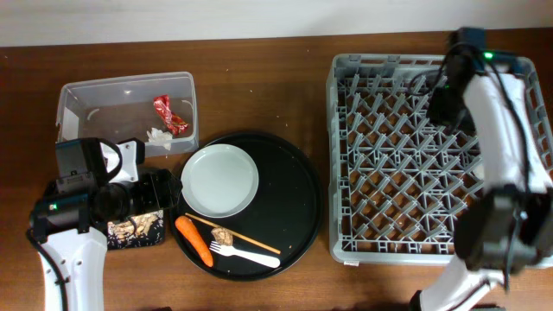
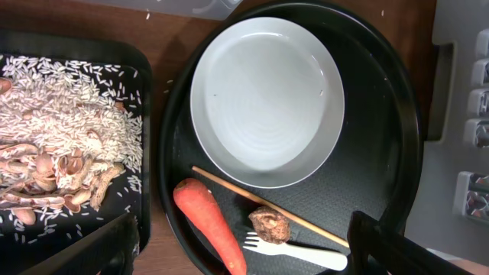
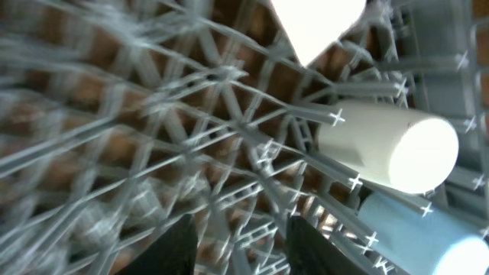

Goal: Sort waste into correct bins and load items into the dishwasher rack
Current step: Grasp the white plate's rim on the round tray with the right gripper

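The right gripper needs to grab the white plate by one edge of the rim of the white plate next, which leaves the opposite edge free to load into the rack.
A white plate, orange carrot, brown scrap, white fork and a chopstick lie on the round black tray. My left gripper is open and empty; in its wrist view it hovers over the carrot, scrap and fork. The clear tub holds a red wrapper and white tissue. My right gripper is open and empty over the grey rack; its view shows a pale cup and blue cup lying in the rack.
The shallow black tray under my left arm holds rice and peanut shells. The rack's edge shows at the right of the left wrist view. A bright white rounded thing sits at the top of the blurred right wrist view.
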Available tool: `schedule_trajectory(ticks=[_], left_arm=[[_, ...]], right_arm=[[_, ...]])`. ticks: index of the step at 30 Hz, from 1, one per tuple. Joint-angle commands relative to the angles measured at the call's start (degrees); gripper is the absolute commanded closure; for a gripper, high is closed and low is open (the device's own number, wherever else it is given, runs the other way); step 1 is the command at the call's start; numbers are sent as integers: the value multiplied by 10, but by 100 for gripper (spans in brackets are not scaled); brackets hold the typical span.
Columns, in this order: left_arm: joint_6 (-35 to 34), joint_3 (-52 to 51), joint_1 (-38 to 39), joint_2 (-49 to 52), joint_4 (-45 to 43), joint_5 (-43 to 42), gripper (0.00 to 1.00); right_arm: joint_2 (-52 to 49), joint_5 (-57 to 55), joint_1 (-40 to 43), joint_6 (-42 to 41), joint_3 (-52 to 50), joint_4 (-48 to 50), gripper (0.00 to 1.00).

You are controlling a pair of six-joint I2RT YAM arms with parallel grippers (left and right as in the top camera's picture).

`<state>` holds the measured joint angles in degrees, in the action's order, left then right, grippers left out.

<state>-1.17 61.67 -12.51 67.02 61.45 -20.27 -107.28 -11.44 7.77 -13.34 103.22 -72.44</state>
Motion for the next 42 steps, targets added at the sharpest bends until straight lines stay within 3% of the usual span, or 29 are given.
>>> schedule_trajectory(ticks=[1, 4, 11, 13, 14, 16, 19, 24, 29, 42], left_arm=[[3, 3, -3, -1, -2, 2, 13], [3, 3, -3, -1, -1, 2, 13], [3, 3, -3, -1, 0, 8, 13], [3, 3, -3, -1, 8, 41, 13], [-18, 3, -4, -1, 21, 97, 13], [-86, 3, -19, -1, 41, 188, 3], [-87, 3, -54, -1, 43, 190, 2], [-121, 3, -121, 2, 46, 190, 1], [-121, 3, -126, 5, 47, 184, 1], [-121, 3, -126, 5, 46, 179, 1]], right_arm=[[88, 362, -18, 156, 3, -16, 50], [107, 404, -62, 161, 3, -39, 46], [81, 362, -252, 126, -13, -20, 40], [57, 347, -301, 99, -14, 0, 38], [33, 347, -338, 99, -14, 19, 37], [0, 345, -374, 92, -14, 40, 37], [-57, 291, -415, 33, -14, 68, 37], [-145, 231, -450, -29, -14, 109, 38], [-189, 221, -453, -47, -14, 150, 39], [-236, 216, -467, -110, -14, 195, 61]])
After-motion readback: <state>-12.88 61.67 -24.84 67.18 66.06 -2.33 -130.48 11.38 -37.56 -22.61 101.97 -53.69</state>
